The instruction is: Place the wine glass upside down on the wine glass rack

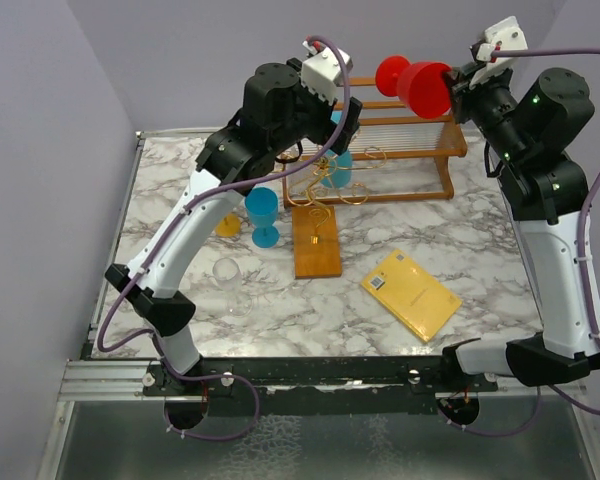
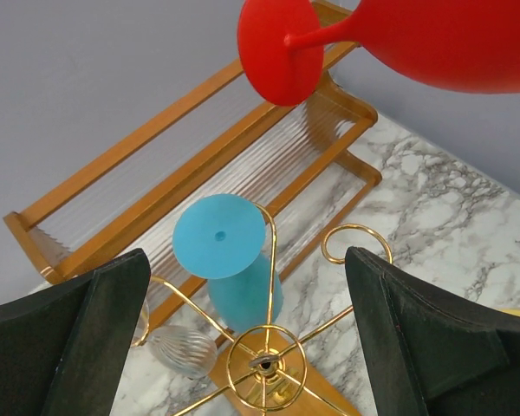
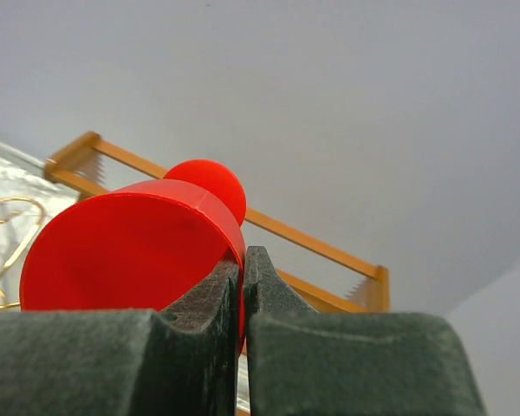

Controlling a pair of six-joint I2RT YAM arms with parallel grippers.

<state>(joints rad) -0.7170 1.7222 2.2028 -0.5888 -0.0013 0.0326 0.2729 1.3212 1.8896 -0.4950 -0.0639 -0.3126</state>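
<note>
I will grab the red wine glass by the edge of its foot (image 1: 385, 78) (image 2: 272, 80) with my left gripper next. The wine glass's stem will stay free to hang upside down.
My right gripper (image 1: 454, 84) is shut on the rim of a red wine glass (image 1: 420, 86) and holds it on its side in the air at the back right, foot pointing left. The wrist view shows the fingers (image 3: 217, 295) pinching the wall of the red glass (image 3: 121, 251). The gold wire rack (image 1: 325, 190) stands on its orange-brown wooden base (image 1: 317, 250) at mid table. My left gripper (image 1: 348, 122) is open and empty just above the rack (image 2: 264, 364). A blue glass (image 2: 234, 269) and a clear ribbed glass (image 2: 180, 349) hang upside down on it.
A wooden slatted shelf (image 1: 410, 150) stands at the back behind the rack. Another blue glass (image 1: 263, 215) stands upright left of the rack, with a yellow item (image 1: 228, 225) and a clear glass (image 1: 227, 270) nearby. A yellow flat packet (image 1: 411, 293) lies at the front right.
</note>
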